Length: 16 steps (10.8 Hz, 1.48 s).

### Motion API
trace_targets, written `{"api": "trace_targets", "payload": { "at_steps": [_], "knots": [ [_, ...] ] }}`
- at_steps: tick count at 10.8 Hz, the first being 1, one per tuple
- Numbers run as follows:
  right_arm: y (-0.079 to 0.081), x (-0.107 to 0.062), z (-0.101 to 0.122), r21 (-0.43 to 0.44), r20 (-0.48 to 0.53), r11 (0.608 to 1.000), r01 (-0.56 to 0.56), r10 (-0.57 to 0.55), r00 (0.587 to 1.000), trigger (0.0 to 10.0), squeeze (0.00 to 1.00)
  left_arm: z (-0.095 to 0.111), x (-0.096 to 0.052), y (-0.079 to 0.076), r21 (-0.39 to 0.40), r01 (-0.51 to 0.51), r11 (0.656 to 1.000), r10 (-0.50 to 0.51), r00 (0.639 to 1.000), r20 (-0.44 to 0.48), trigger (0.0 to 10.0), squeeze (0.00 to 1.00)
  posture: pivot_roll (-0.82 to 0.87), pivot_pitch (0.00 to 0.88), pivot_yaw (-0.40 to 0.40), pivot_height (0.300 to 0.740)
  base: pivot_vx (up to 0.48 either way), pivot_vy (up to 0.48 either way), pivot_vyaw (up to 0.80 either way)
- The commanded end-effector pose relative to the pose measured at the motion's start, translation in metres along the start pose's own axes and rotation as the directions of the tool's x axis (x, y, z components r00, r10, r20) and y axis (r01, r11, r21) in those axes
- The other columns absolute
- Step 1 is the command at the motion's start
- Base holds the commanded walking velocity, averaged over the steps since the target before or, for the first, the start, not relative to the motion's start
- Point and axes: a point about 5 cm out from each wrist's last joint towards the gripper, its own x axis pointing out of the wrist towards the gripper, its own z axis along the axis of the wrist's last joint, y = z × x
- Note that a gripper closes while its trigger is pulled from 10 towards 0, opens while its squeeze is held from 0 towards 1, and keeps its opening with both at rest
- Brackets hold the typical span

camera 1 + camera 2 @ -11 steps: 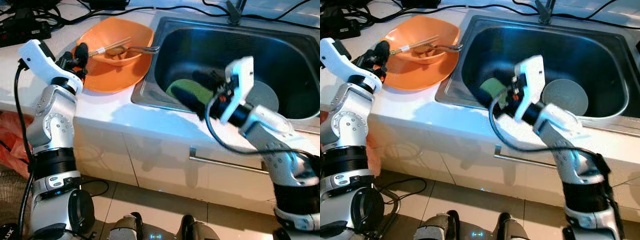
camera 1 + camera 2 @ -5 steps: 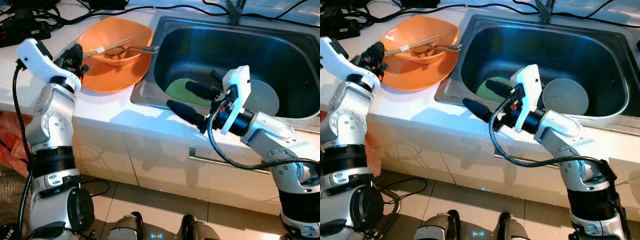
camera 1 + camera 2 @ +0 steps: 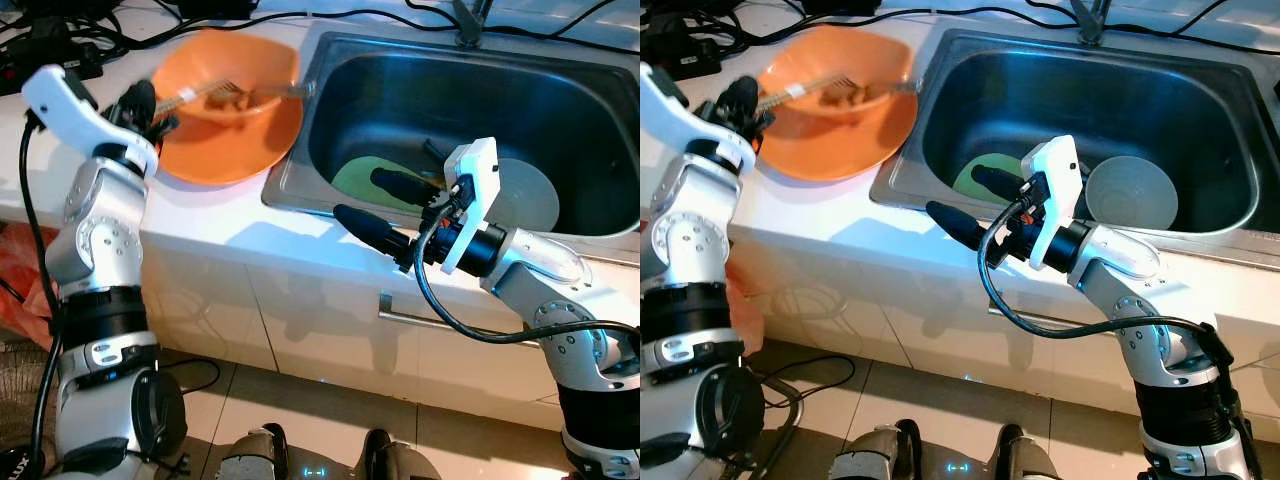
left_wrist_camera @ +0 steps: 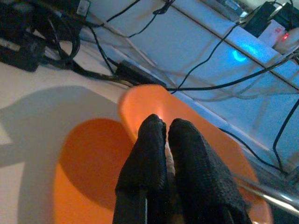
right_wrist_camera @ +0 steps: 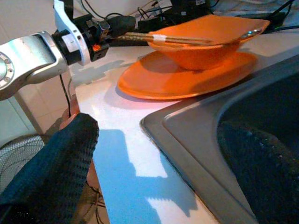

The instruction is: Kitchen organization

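Note:
My left gripper's fingers already cover the patterned end of the chopsticks. My right gripper will grab the chopsticks by the bare wood past their white band (image 3: 213, 86) next.
An orange bowl (image 3: 235, 90) sits on an orange plate (image 3: 215, 150) on the white counter, left of the steel sink (image 3: 300, 170). It looks blurred. Pale chopsticks (image 5: 177, 39) and a metal utensil (image 3: 290, 90) lie across the bowl. My left gripper (image 3: 140, 100) is at the bowl's left rim, shut on the chopsticks' end. My right gripper (image 3: 359, 194) is open over the sink's front left corner, one finger above the counter and the other above a green plate (image 3: 975, 180) in the basin. A grey bowl (image 3: 1130, 193) stands beside that plate.
Black cables and a power strip (image 3: 50, 50) crowd the back of the counter. The faucet base (image 3: 465, 30) rises behind the sink. A cabinet handle (image 3: 440, 325) runs below the counter's front edge. Something red (image 3: 15, 270) lies on the floor at left.
My right gripper came down and back out of the basin to the sink's front corner. My left gripper shifted up and left; the chopsticks swung and the orange bowl now blurs.

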Motion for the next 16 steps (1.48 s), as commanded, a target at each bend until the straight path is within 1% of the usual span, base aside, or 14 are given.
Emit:
{"api": "trace_targets", "payload": {
  "at_steps": [1,2,3,4,5,6,8,9,10,11,12,13,15,16],
  "knots": [
    [0.005,0.0,0.002,-0.016,0.006,1.0,-0.01,0.011,1.0,10.0,0.0,0.0,0.001,0.005,0.025,-0.027,0.999,0.027,1.0,-0.004,0.0,0.0,0.08,0.187,0.063,0.74,0.0,0.0,0.0],
    [0.005,0.0,0.002,-0.013,0.009,1.0,-0.003,0.004,1.0,10.0,0.0,0.002,0.001,0.006,0.034,-0.04,0.999,0.039,0.999,0.01,0.0,0.0,0.08,0.188,0.063,0.74,0.0,0.0,0.0],
    [0.004,0.001,0.001,-0.009,0.015,1.0,0.009,-0.008,1.0,10.0,0.0,0.01,0.002,-0.003,0.055,0.0,0.998,-0.002,0.999,0.039,0.0,0.0,0.09,0.187,0.061,0.74,0.0,0.0,0.0],
    [0.004,0.002,0.001,-0.009,0.017,1.0,0.014,-0.013,1.0,10.0,0.0,0.013,0.002,-0.008,0.063,0.021,0.998,-0.024,0.999,0.047,0.0,0.0,0.09,0.187,0.061,0.74,0.0,0.0,0.0],
    [0.003,0.002,0.001,-0.009,0.023,1.0,0.026,-0.026,0.999,10.0,0.0,0.016,0.003,-0.017,0.064,0.065,0.996,-0.068,0.996,0.05,0.0,0.0,0.09,0.186,0.063,0.74,0.0,0.0,0.0],
    [0.0,0.004,0.002,-0.014,0.031,0.999,0.047,-0.046,0.998,10.0,0.0,0.014,0.004,-0.03,0.037,0.135,0.99,-0.136,0.991,0.022,0.0,0.0,0.09,0.183,0.066,0.74,0.0,0.0,0.0],
    [-0.001,0.004,0.003,-0.017,0.037,0.998,0.062,-0.062,0.997,10.0,0.0,0.009,0.003,-0.038,0.011,0.163,0.987,-0.163,0.987,-0.003,0.0,0.0,0.09,0.182,0.069,0.74,0.0,0.0,0.0],
    [-0.003,0.004,0.004,-0.018,0.045,0.997,0.081,-0.081,0.996,10.0,0.0,0.011,0.002,-0.05,-0.003,0.227,0.974,-0.227,0.974,0.002,0.0,0.0,0.09,0.181,0.067,0.74,0.0,0.0,0.0],
    [-0.004,0.004,0.005,-0.019,0.053,0.995,0.097,-0.096,0.994,10.0,0.0,0.012,-0.001,-0.06,-0.015,0.288,0.957,-0.288,0.958,0.001,0.0,0.0,0.09,0.181,0.067,0.74,0.0,0.0,0.0],
    [-0.01,0.005,0.009,-0.018,0.081,0.988,0.152,-0.15,0.985,10.0,0.0,0.01,-0.009,-0.079,-0.006,0.392,0.92,-0.392,0.92,-0.009,0.0,0.0,0.09,0.18,0.065,0.74,0.0,0.0,0.0],
    [-0.017,0.004,0.011,-0.012,0.1,0.976,0.217,-0.215,0.972,10.0,0.0,0.012,-0.013,-0.084,0.027,0.382,0.924,-0.382,0.924,0.01,0.0,0.0,0.09,0.18,0.061,0.74,0.0,0.0,0.0],
    [-0.026,0.002,0.015,0.049,0.142,0.955,0.292,-0.296,0.945,10.0,0.0,0.008,-0.022,-0.094,0.076,0.428,0.901,-0.43,0.903,0.01,0.0,0.0,0.09,0.179,0.059,0.74,0.0,0.0,0.0],
    [-0.03,0.003,0.019,0.119,0.186,0.94,0.32,-0.337,0.923,10.0,0.0,-0.015,-0.037,-0.104,0.042,0.522,0.852,-0.518,0.852,-0.08,0.0,0.0,0.09,0.179,0.06,0.74,0.0,0.0,0.0],
    [-0.031,0.004,0.021,0.208,0.216,0.922,0.325,-0.368,0.904,10.0,0.0,-0.032,-0.046,-0.11,0.05,0.586,0.809,-0.576,0.806,-0.138,0.0,0.0,0.09,0.177,0.065,0.74,0.0,0.0,0.0]
  ]
}}
